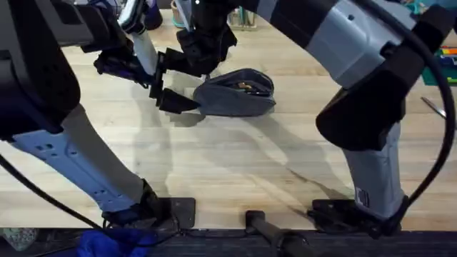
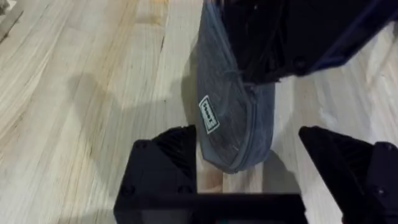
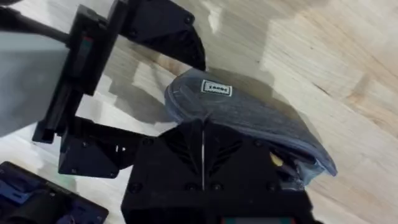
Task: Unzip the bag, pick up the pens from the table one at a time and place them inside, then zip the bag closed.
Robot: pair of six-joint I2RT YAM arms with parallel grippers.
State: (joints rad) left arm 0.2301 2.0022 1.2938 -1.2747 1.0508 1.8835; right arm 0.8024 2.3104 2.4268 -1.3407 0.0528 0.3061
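Next, my left gripper grabs the bag by its rounded end (image 1: 200, 100), which still sticks out free, since my right gripper crowds the bag's top seam.
The blue-grey bag (image 1: 235, 96) lies on the table (image 1: 228, 164), its zipper gaping at the right part. Dark and golden contents show in the opening (image 1: 250, 87), and a bit of yellow pen (image 3: 275, 160) peeks out there. My left gripper (image 1: 170, 82) is open and straddles the bag's rounded left end (image 2: 233, 124), one finger (image 2: 165, 168) on each side, neither touching it. My right gripper (image 1: 206, 66) comes down from above onto that same end. Its fingers (image 3: 203, 134) are shut together on the bag's top seam (image 3: 249, 112); what they pinch is hidden.
A cup (image 1: 243, 18) and other items stand along the table's back edge. Coloured things (image 1: 446, 57) and a metal tool (image 1: 432, 106) lie at the far right. Bare wood stretches in front of the bag toward the arm bases.
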